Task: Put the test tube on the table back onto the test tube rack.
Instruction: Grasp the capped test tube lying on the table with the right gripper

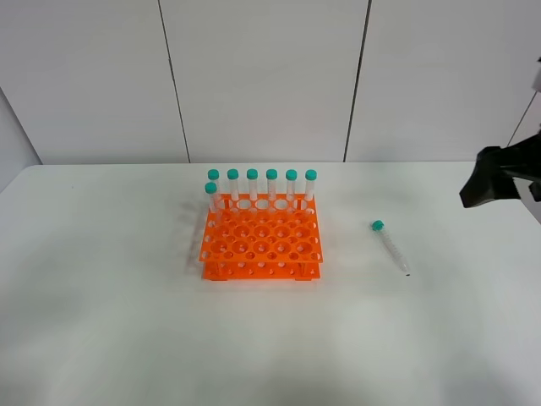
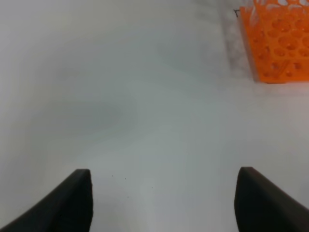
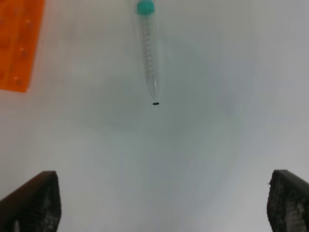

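Note:
The robot's right gripper will next grab the test tube by its graduated lower body, near the test tube's pointed tip, to put the test tube back in the rack (image 1: 261, 244).
A clear test tube (image 1: 390, 246) with a teal cap lies flat on the white table (image 1: 101, 321), to the right of the orange test tube rack (image 1: 261, 244). Several capped tubes stand along the rack's back row. The right wrist view shows the lying test tube (image 3: 148, 48) ahead of my right gripper (image 3: 159, 203), whose fingers (image 3: 34, 200) stand wide apart with nothing between them. My left gripper (image 2: 161, 200) is also open over bare table, with a corner of the rack (image 2: 277, 43) off to one side. In the high view only a dark part of the right arm (image 1: 499, 176) shows at the right edge.
A small dark speck (image 3: 155, 103) lies on the table just off the tube's pointed tip. A white panelled wall (image 1: 262, 76) rises behind the table's far edge.

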Controlling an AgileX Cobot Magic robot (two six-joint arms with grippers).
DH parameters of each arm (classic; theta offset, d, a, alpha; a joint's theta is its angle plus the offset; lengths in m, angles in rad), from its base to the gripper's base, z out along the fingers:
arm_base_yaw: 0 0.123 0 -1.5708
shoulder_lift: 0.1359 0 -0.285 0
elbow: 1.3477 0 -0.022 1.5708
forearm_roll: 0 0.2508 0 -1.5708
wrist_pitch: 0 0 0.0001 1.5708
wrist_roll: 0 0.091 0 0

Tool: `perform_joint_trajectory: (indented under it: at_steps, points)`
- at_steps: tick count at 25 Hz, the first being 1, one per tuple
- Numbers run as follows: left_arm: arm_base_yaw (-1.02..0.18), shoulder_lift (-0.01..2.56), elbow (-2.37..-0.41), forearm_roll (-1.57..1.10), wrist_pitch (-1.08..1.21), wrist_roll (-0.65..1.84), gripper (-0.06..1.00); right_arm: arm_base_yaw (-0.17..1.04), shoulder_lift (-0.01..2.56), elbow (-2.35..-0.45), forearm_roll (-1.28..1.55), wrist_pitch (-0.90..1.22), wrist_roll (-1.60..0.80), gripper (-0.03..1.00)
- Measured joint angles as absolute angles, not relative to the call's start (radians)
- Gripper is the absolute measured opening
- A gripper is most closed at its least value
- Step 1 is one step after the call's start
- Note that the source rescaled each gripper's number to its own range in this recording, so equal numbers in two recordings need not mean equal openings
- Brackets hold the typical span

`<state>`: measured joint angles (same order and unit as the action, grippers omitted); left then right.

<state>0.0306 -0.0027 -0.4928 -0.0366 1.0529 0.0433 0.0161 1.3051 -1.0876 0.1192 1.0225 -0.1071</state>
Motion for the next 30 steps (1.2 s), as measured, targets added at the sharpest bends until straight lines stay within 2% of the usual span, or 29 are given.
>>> perform_joint_trajectory:
  at_steps: [6, 10, 14, 30]
  points:
    - [0.031, -0.003, -0.493, -0.037, 1.053, 0.043, 1.0, 0.019, 1.649, -1.276, 0.121, 1.038, -0.126, 1.0]
    - [0.031, -0.003, -0.493, -0.037, 1.053, 0.043, 1.0, 0.069, 1.805, -1.36, 0.12, 1.002, -0.145, 0.99]
    - [0.031, -0.003, -0.493, -0.037, 1.053, 0.043, 1.0, 0.11, 1.903, -1.384, 0.12, 0.949, -0.147, 0.98]
    - [0.031, -0.003, -0.493, -0.037, 1.053, 0.043, 1.0, 0.109, 2.143, -1.386, 0.096, 0.853, -0.118, 0.98]
